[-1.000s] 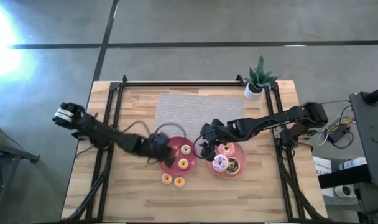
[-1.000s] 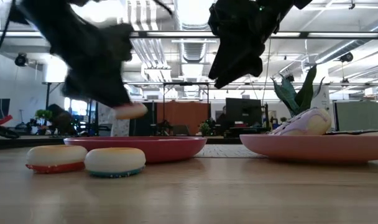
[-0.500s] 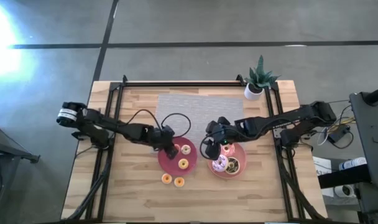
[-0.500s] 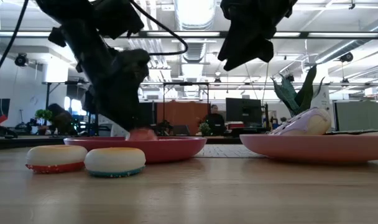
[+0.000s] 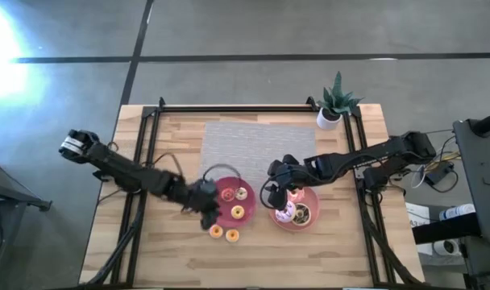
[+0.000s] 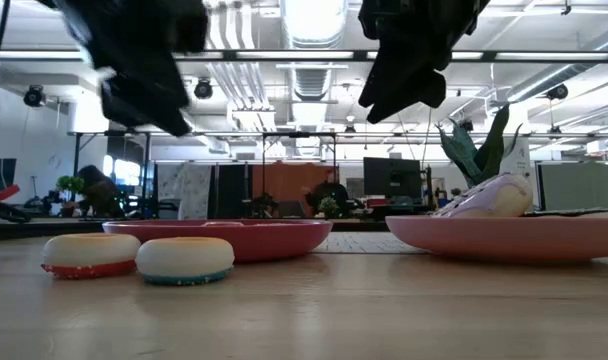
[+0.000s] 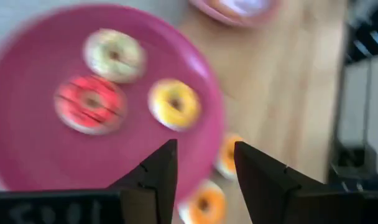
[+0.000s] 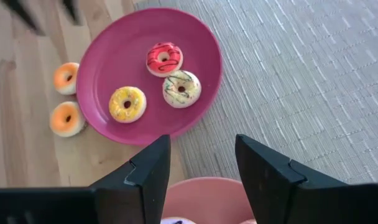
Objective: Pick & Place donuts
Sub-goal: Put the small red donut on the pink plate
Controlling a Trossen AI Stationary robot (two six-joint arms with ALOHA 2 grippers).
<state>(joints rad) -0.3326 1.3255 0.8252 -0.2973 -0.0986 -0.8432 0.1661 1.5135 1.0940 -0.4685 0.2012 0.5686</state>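
Note:
My left gripper grabs an orange donut by its ring (image 5: 216, 231) (image 7: 202, 204) next, to pick and place the donuts.
Three donuts lie on the dark pink left plate (image 5: 221, 211): a red one (image 7: 89, 102), a pale sprinkled one (image 7: 114, 55) and a yellow one (image 7: 173, 104). Two orange donuts (image 5: 216, 232) (image 5: 232, 236) rest on the wood just near of it. The paler right plate (image 5: 309, 197) holds a pink donut (image 5: 284, 212) and a brown one (image 5: 302, 214). My left gripper (image 5: 208, 207) hovers open and empty over the left plate's near left rim. My right gripper (image 5: 271, 193) hangs open and empty between the plates; its fingers (image 8: 145, 171) frame the mat and the right plate's rim.
A grey woven mat (image 5: 261, 141) covers the table's far middle. A potted plant (image 5: 332, 109) stands at the far right corner. Black frame rails run along the left and right edges. Bare wood lies along the near edge.
My left gripper brought a donut down onto the left plate, opened and let it go. It then rose and drew back toward the table's near left. The red donut now lies on the plate.

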